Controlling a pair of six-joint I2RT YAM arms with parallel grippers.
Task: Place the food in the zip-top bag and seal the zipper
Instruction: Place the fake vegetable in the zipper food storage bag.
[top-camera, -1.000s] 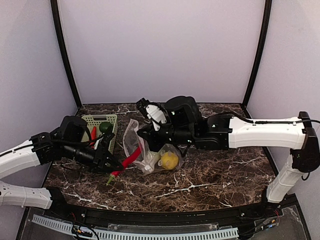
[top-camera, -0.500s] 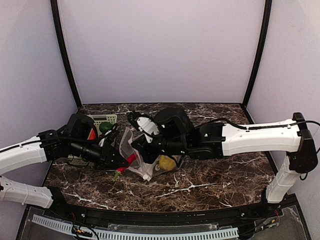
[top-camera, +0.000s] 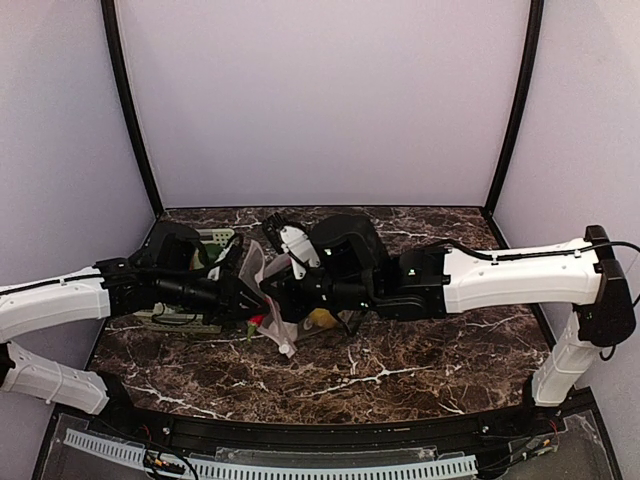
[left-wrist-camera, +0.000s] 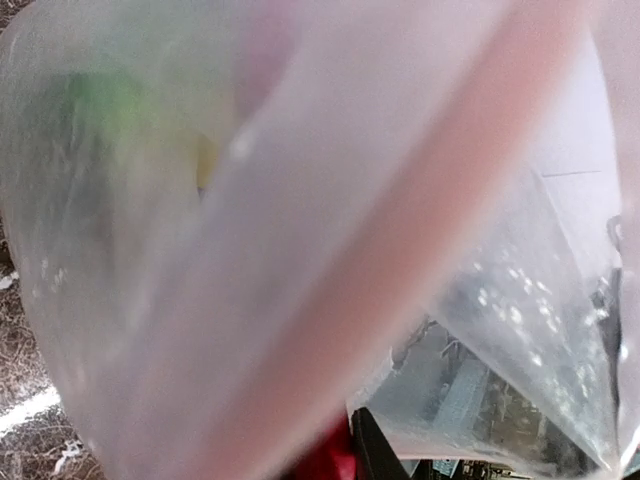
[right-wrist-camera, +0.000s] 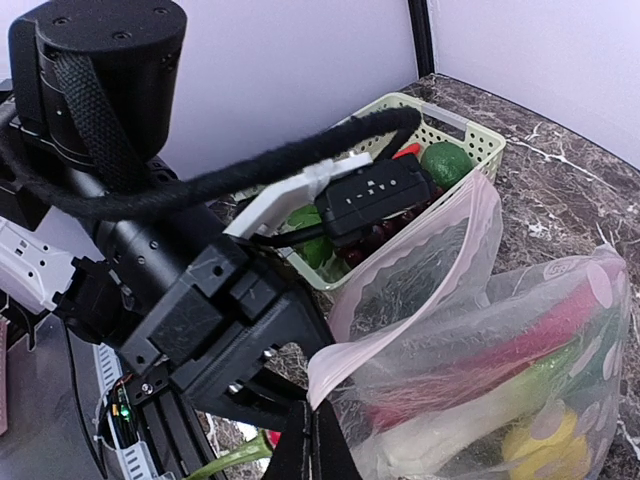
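Note:
The second red chili's green stem is still outside the bag's opening, so it's too early to let go. My left gripper should keep hold of the second chili and move it about 5 cm down and about 5 cm outward first, until it is inside.
The clear dotted zip-top bag (right-wrist-camera: 520, 330) lies mid-table, its mouth facing left; it also shows in the top view (top-camera: 283, 325). Inside it are a red chili (right-wrist-camera: 540, 335), a yellow lemon (right-wrist-camera: 545, 450), something green and a white piece (right-wrist-camera: 430, 440). My right gripper (right-wrist-camera: 312, 432) is shut on the near lip of the mouth, on the pinkish zipper strip (right-wrist-camera: 385, 335), holding it open. My left gripper (top-camera: 243, 300) is right at the mouth, shut on a second red chili (left-wrist-camera: 322, 462). The bag's plastic fills the left wrist view (left-wrist-camera: 300, 200). That chili's green stem (right-wrist-camera: 235, 456) hangs below the left gripper.
The pale green mesh basket (right-wrist-camera: 470, 130) stands behind the bag at the back left, with green pieces and dark red ones in it; it is partly hidden by the left arm in the top view (top-camera: 212, 238). The two arms meet mid-table over dark marble.
My left gripper has carried the red chili to the right, up to the bag's mouth. My right gripper has moved left with the bag's lip, and the bag has shifted left with it.

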